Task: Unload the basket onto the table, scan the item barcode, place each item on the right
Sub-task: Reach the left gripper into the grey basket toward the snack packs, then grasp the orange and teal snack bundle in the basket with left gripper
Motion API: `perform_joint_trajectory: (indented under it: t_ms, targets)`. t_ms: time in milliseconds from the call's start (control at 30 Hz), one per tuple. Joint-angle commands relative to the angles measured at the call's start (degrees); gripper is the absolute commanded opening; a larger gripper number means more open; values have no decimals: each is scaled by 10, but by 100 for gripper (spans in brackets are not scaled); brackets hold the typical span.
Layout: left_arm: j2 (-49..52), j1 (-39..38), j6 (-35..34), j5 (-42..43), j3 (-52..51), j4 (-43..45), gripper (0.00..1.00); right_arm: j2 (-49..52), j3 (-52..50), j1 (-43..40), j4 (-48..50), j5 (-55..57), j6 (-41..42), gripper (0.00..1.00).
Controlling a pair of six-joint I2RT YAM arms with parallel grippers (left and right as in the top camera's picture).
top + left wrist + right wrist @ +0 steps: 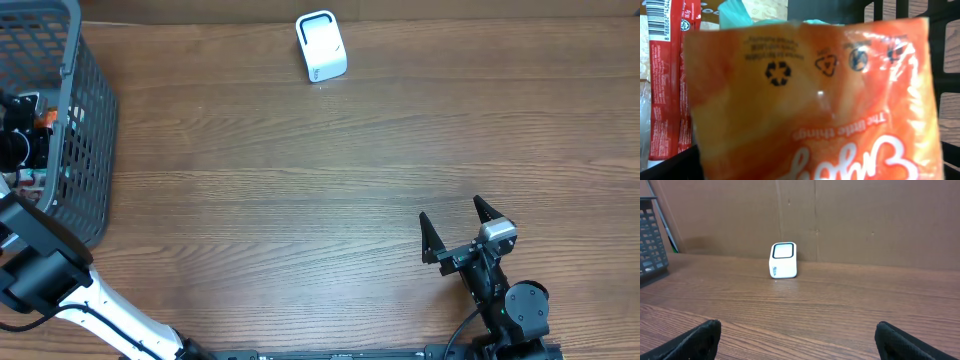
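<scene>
My left gripper next needs the orange packet's side edges, so its broad sides can turn freely toward the scanner (321,46).
An orange snack packet (810,100) fills the left wrist view, upside down, with a recycling mark near its top; no barcode shows on this face. My left gripper (18,128) is down inside the grey basket (92,120), right at the packet, its jaws standing wide; its fingers show partly at the lower corners of its own wrist view. The white scanner (321,46) stands at the table's far edge, also seen ahead as the scanner (783,260) in the right wrist view. My right gripper (456,228) rests open near the front edge with nothing between its fingers (700,340).
Red packets (670,80) with a printed barcode lie left of the orange one in the basket. The basket's dark mesh wall (940,50) rises on the right. A brown cardboard wall (865,220) stands behind the scanner.
</scene>
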Motion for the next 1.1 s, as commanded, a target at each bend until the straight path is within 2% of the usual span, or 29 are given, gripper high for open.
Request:
perform_joint_trajectory:
  t_ms: [0,233,600,1067]
  targets:
    - [-6,-4,12,9,22,-3,100,-5,-6,2,2,-1,1,100]
    - [-6,-17,3,-35,68,-19,100,-5,-6,2,2,-1,1,100]
    - [0,-52,2,-100,61,-10,100,-6,-6,2,2,-1,1,100]
    - [3,-54,-3,-101,56,-8,99,-5,-6,2,2,-1,1,100]
